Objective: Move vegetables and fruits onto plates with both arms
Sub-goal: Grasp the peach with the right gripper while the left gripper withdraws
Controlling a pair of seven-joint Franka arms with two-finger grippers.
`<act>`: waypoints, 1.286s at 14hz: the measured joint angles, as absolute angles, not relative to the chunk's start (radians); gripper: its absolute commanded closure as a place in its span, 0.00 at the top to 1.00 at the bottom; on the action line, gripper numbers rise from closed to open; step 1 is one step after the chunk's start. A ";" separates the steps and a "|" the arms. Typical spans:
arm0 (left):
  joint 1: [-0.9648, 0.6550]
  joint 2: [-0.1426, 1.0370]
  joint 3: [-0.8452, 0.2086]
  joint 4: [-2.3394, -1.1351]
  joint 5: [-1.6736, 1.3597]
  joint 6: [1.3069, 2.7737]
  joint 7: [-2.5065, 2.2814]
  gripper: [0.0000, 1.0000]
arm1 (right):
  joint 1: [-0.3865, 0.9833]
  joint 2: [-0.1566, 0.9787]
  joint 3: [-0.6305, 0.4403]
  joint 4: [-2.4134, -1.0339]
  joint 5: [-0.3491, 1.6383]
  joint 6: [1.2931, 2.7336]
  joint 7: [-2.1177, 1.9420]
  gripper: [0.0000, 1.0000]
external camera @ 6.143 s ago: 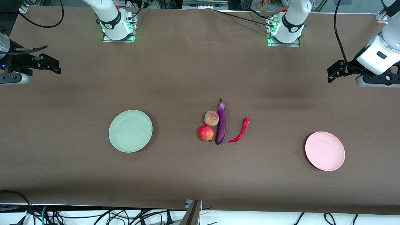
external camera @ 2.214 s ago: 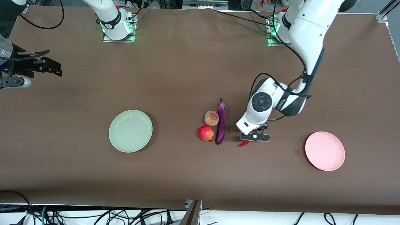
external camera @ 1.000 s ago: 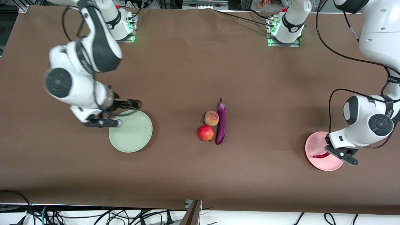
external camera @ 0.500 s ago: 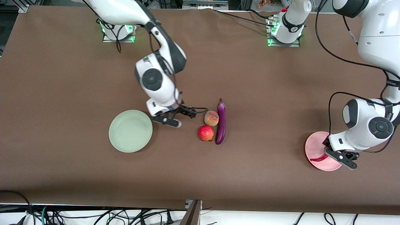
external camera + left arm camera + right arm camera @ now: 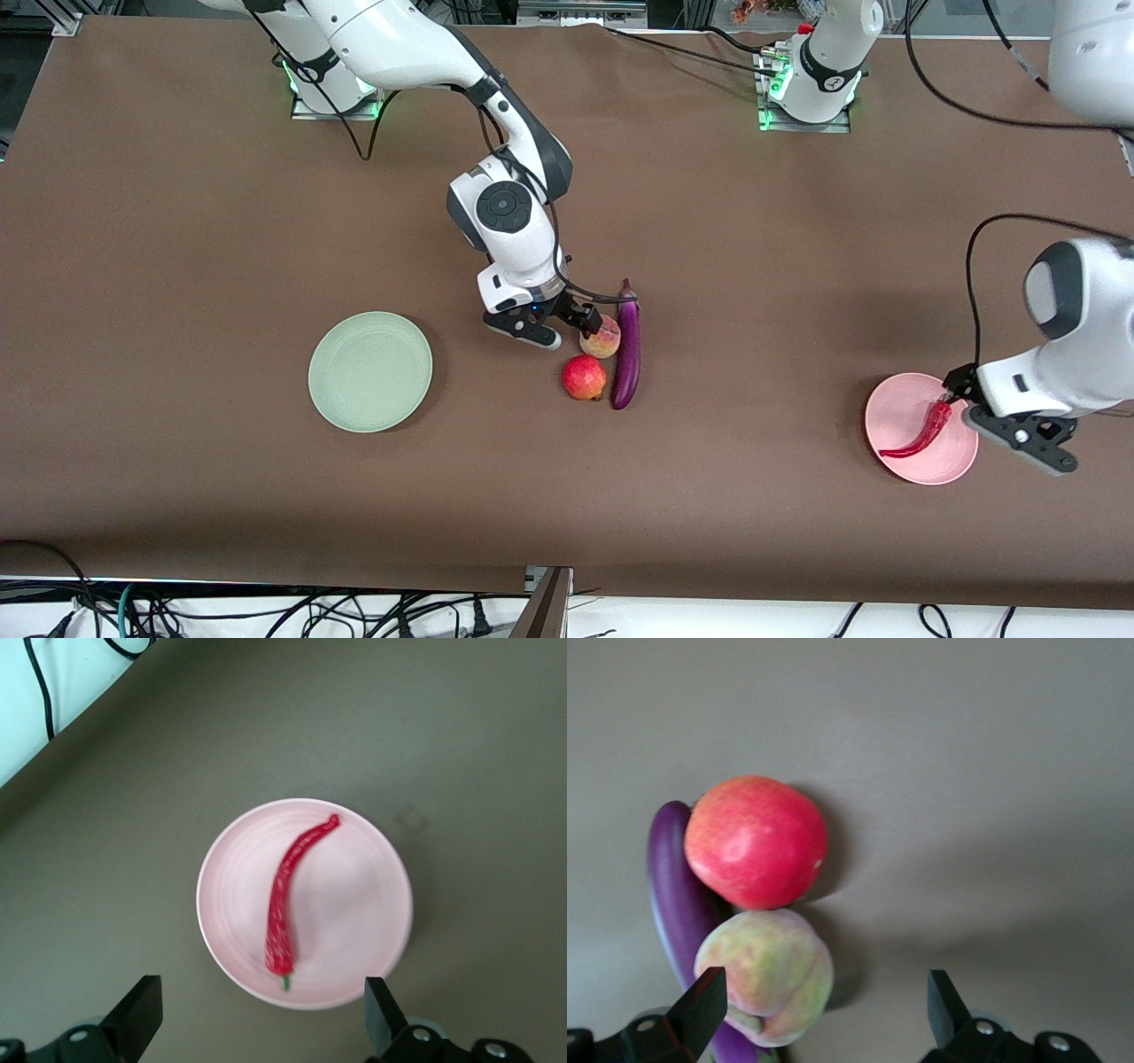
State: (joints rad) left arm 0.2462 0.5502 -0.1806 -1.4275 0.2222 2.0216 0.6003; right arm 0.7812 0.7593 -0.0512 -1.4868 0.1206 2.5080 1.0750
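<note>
My right gripper isn't ready to close on the peach and should move about 5 cm across, toward the eggplant, and lower about 4 cm first, because one finger is over the peach's top [image 5: 601,331] [image 5: 771,961].
A red chili pepper [image 5: 921,432] [image 5: 288,904] lies on the pale pink plate [image 5: 939,462] [image 5: 359,904] at the left arm's end of the table. My left gripper [image 5: 997,418] [image 5: 259,1017] hangs open over that plate's rim, apart from the chili. Mid-table, the peach [image 5: 604,340] [image 5: 766,974], the pomegranate [image 5: 584,378] [image 5: 756,842] and the purple eggplant [image 5: 627,350] [image 5: 671,895] lie together, touching. My right gripper [image 5: 563,326] [image 5: 822,1005] is open just above the peach, which sits partly under one finger. The pale green plate [image 5: 370,372] holds nothing.
Both arm bases [image 5: 332,89] [image 5: 811,89] stand at the table edge farthest from the front camera. Cables and a metal bracket [image 5: 545,594] lie along the edge nearest the camera. Brown cloth covers the table.
My left gripper opened, let the chili go onto the pink plate, and rose off it. My right arm swung down from near the table corner to the peach.
</note>
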 measured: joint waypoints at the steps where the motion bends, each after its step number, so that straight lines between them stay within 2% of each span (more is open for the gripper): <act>1: 0.246 0.511 -0.181 -1.421 0.209 1.956 0.592 1.00 | 0.791 0.769 -0.052 -1.477 0.114 2.521 1.095 1.00; 4: 0.246 0.446 -0.187 -1.351 0.197 1.752 0.556 1.00 | 0.810 0.807 -0.053 -1.426 0.081 2.532 1.145 1.00; 8: 0.245 0.435 -0.221 -1.231 0.173 1.497 0.421 1.00 | 0.825 0.861 -0.053 -1.382 0.031 2.547 1.164 1.00; 12: 0.236 0.380 -0.315 -1.192 0.155 1.355 0.100 1.00 | 0.828 0.893 -0.055 -1.375 0.021 2.593 1.164 1.00; 13: 0.231 0.367 -0.344 -1.192 0.155 1.326 0.023 1.00 | 0.828 0.896 -0.055 -1.372 0.021 2.595 1.164 0.97; 15: 0.206 0.352 -0.361 -1.198 0.155 1.313 -0.057 1.00 | 0.828 0.900 -0.056 -1.372 0.020 2.611 1.164 0.78; 18: 0.111 0.278 -0.230 -1.291 0.140 1.403 -0.076 1.00 | 0.828 0.906 -0.058 -1.371 0.019 2.647 1.164 0.41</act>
